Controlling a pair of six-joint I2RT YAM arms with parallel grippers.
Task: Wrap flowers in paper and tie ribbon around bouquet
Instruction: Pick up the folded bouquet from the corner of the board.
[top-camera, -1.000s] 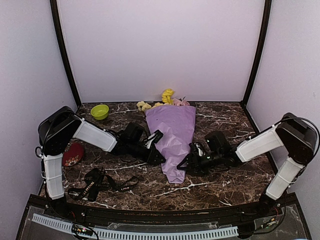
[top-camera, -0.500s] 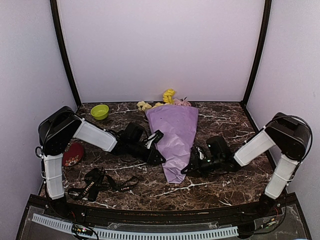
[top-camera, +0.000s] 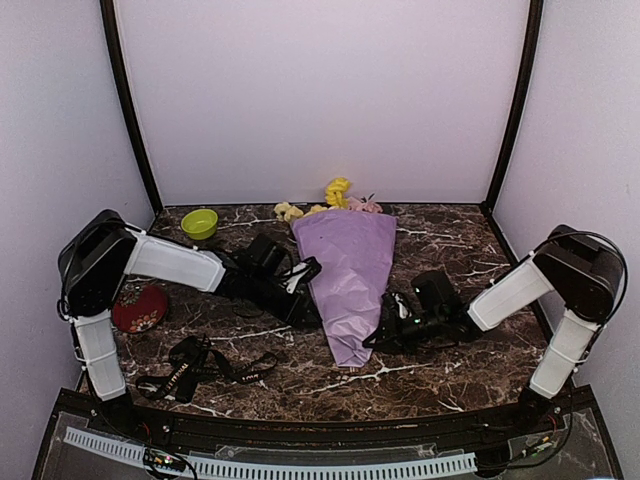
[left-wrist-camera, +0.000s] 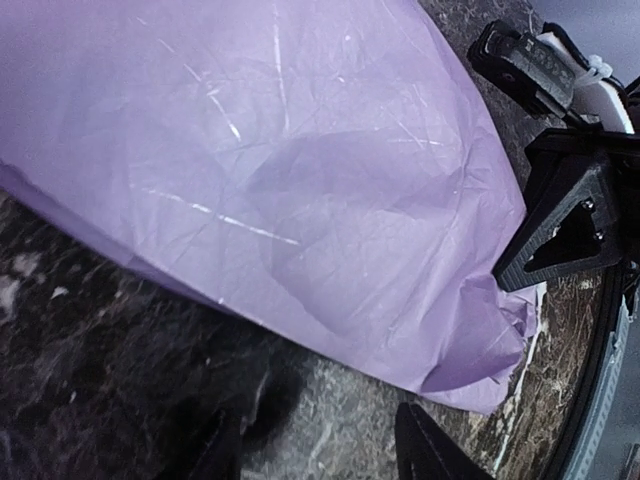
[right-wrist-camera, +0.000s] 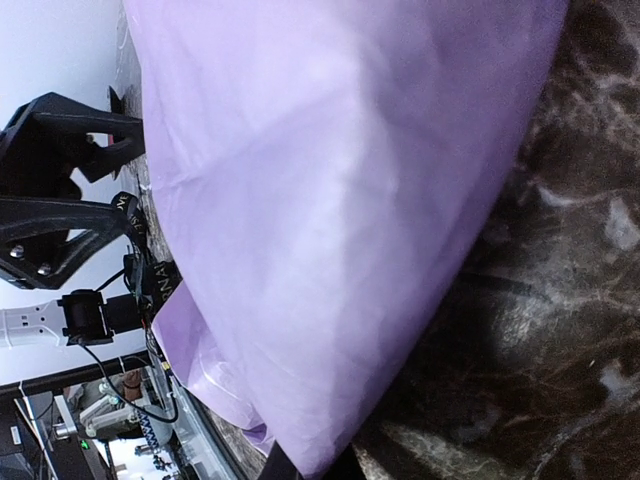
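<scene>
Next, my left gripper grabs the black ribbon by the fold near its loose end (top-camera: 260, 368), which leaves the ribbon's length free to wrap the bouquet.
The bouquet lies flat mid-table: a cone of lilac paper (top-camera: 347, 275) with the yellow, cream and pink flowers (top-camera: 335, 196) sticking out at its far end. My left gripper (top-camera: 306, 298) sits at the cone's left edge. It is open, its fingertips (left-wrist-camera: 428, 452) apart over bare marble just short of the paper (left-wrist-camera: 280, 170). My right gripper (top-camera: 380, 335) is at the cone's lower right edge, shut on the paper (right-wrist-camera: 320, 220), whose edge is pinched between its fingers (right-wrist-camera: 272, 466). The black ribbon (top-camera: 205, 365) lies loose at the near left.
A green bowl (top-camera: 200, 223) stands at the back left, and a red dish (top-camera: 138, 308) sits under my left arm. White walls close in the dark marble table (top-camera: 450, 240) on three sides.
My right gripper has shut on the paper's lower right edge. My left gripper has opened off the paper's left edge, and the left arm's shoulder has swung back to the left.
</scene>
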